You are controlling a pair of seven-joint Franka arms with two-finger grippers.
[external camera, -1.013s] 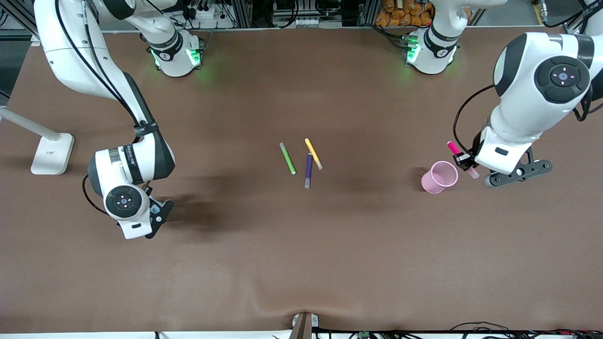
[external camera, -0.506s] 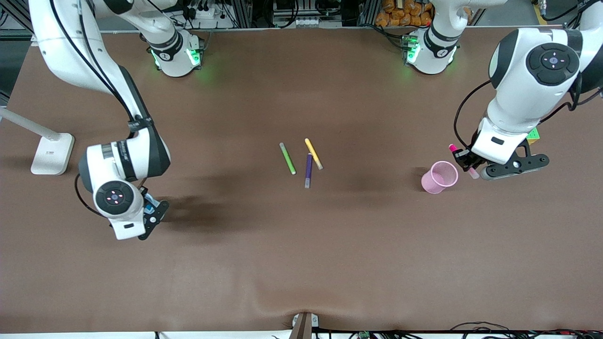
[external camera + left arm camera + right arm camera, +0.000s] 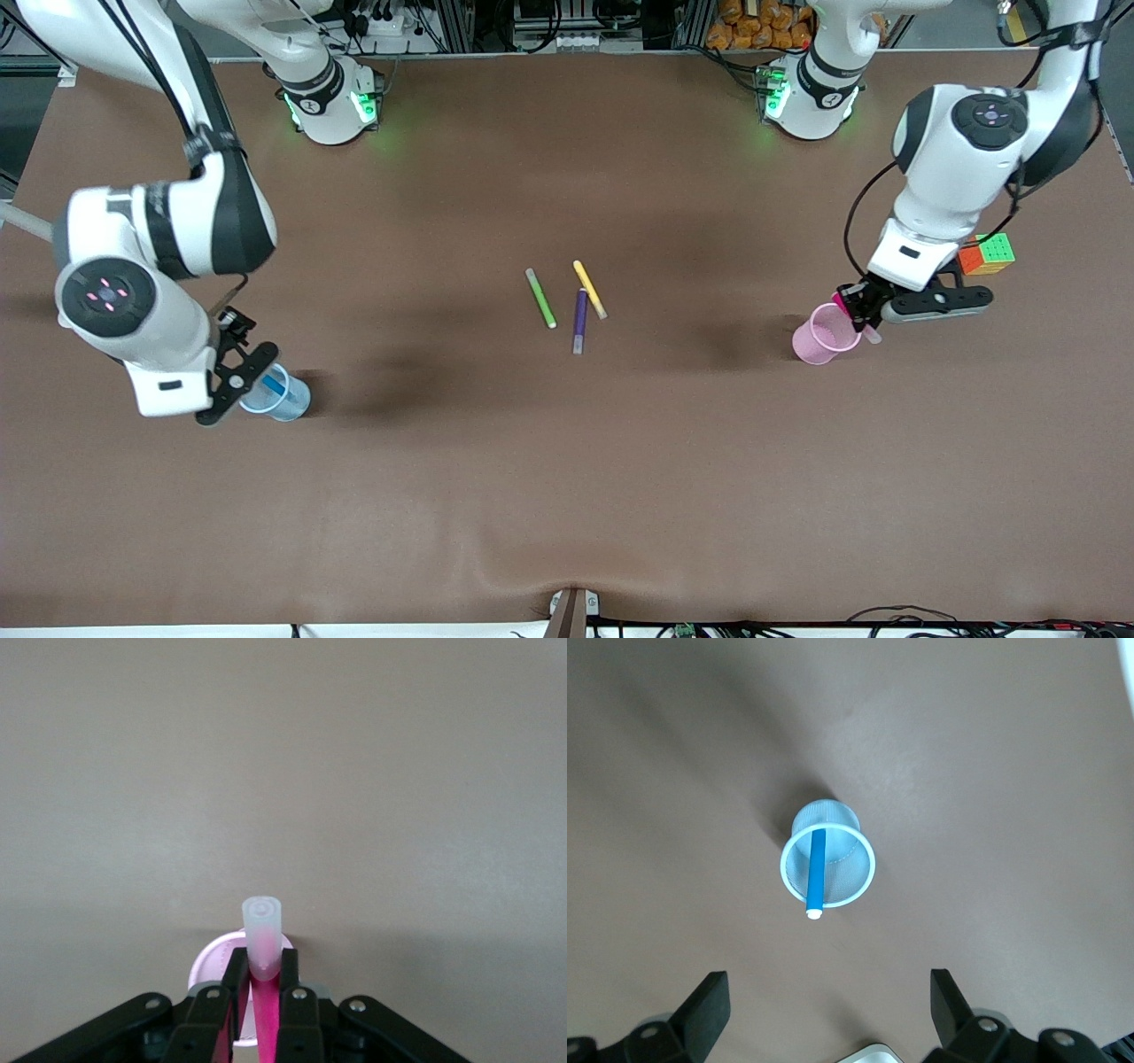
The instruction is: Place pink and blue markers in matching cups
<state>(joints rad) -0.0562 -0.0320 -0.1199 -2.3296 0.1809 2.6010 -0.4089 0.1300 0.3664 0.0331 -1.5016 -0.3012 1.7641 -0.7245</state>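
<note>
The pink marker should stay in my left gripper until its pink end (image 3: 839, 301), now sticking out past the pink cup's rim, goes into the cup.
The pink marker (image 3: 849, 312) is held in my shut left gripper (image 3: 856, 310), right over the rim of the pale pink cup (image 3: 824, 335). In the left wrist view the marker's pale end (image 3: 262, 935) sticks out between the fingers, with the pink cup (image 3: 213, 958) just under it. The blue marker (image 3: 275, 386) leans inside the pale blue cup (image 3: 285, 403) at the right arm's end of the table. My right gripper (image 3: 232, 368) is open and empty, raised above that cup. The right wrist view looks down on the blue cup (image 3: 846, 875) and marker (image 3: 816, 871).
Green (image 3: 540, 299), yellow (image 3: 589, 289) and dark purple (image 3: 579, 321) pens lie together mid-table. A colour cube (image 3: 987, 252) sits by the left arm's wrist. A white lamp base shows partly at the right arm's end of the table.
My right gripper has lifted away from the blue cup, which now shows with the blue marker in it. My left gripper has carried the pink marker over the pink cup's rim.
</note>
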